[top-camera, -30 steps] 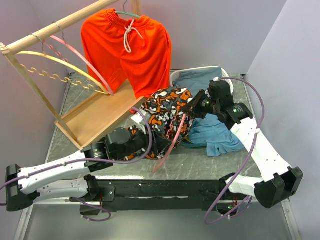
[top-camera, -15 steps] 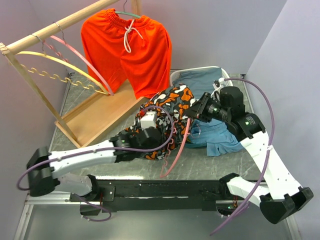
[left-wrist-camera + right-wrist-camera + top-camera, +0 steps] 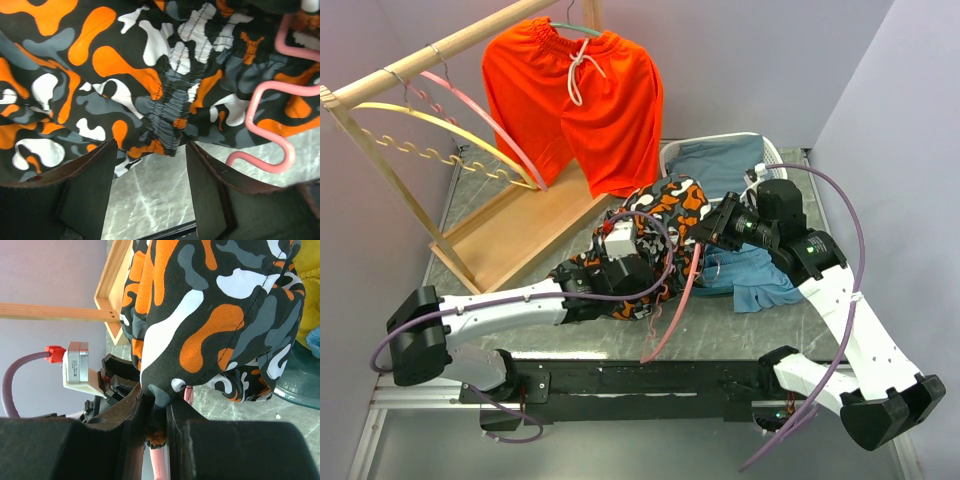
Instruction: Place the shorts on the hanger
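Observation:
My left gripper should next take hold of the camouflage shorts' (image 3: 660,212) loose end of the gathered waistband. Then it can stretch it over the pink hanger.
The camouflage shorts (image 3: 660,212) hang bunched from my right gripper (image 3: 708,235), above the table's middle. That gripper (image 3: 156,400) is shut on a fold of the shorts (image 3: 200,315), with the pink hanger's bar (image 3: 160,467) running between its fingers. The pink hanger (image 3: 672,300) slants down from there toward the table's front edge. My left gripper (image 3: 638,288) is open and empty above the shorts, at their gathered edge. In the left wrist view its jaws (image 3: 150,150) stand wide just below the gathered waistband (image 3: 172,110), with the hanger's wavy bar (image 3: 265,125) to the right.
A wooden rack (image 3: 440,55) at the back left carries plain orange shorts (image 3: 575,100), a yellow hanger (image 3: 440,125) and another pink hanger (image 3: 485,115). A white basket (image 3: 775,155) with blue cloth stands at the back right. More blue cloth (image 3: 755,280) lies under my right arm.
My left arm has reached right and forward, bringing its open gripper over the shorts. My right gripper has shifted slightly right with the shorts and hanger, and the hanger's lower end swung right.

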Motion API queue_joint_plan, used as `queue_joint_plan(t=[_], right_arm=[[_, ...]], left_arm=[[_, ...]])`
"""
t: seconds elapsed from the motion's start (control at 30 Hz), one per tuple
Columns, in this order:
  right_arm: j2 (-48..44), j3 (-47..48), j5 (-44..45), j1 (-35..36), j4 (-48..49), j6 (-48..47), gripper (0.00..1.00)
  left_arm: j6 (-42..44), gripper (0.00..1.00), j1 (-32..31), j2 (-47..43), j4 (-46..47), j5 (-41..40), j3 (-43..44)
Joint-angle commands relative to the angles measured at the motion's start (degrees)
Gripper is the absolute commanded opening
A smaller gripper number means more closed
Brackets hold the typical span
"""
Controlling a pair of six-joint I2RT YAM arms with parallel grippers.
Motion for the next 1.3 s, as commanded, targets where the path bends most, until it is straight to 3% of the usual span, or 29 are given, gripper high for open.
queue_joint_plan(t=[0.0,0.27,0.5,0.67,0.93,1.03,1.2,1.27], right_arm=[[-2.3,1.2,0.3,-0.2,2.7,1.0,0.00],[-2.8,1.0,-0.4,-0.3,3.2,2.1,0.00],[-3.5,0.5,0.4,-0.3,3.0,2.6,0.00],[-3.9,0.4,1.1,-0.3,2.6,2.5,0.00],[-4.0,0.4,0.7,-0.3,3.0,2.9,0.00],[-4.1,0.9,1.5,-0.2,2.3,2.8,0.00],[-4.0,2.1,2.4,-1.1,2.7,4.7,0.00],[-3.7,3.3,2.6,-1.9,3.1,5.7,0.00]], left_arm=[[-0.4,0.63,0.0,-3.0,7.0,1.3,-2.9],[-3.1,0.60,0.0,2.1,7.1,-4.4,-1.7],[-4.7,0.61,0.0,1.5,12.5,-8.2,-3.7],[-2.9,0.63,-0.1,-0.3,18.9,-6.2,-7.9],[-6.1,0.62,-0.1,2.9,15.4,-10.5,-6.4],[-8.8,0.51,-0.1,2.1,13.9,-14.0,-7.3],[-11.7,0.04,0.1,-1.7,11.9,-17.2,-11.2],[-11.9,0.01,0.1,-4.7,12.3,-17.0,-14.2]])
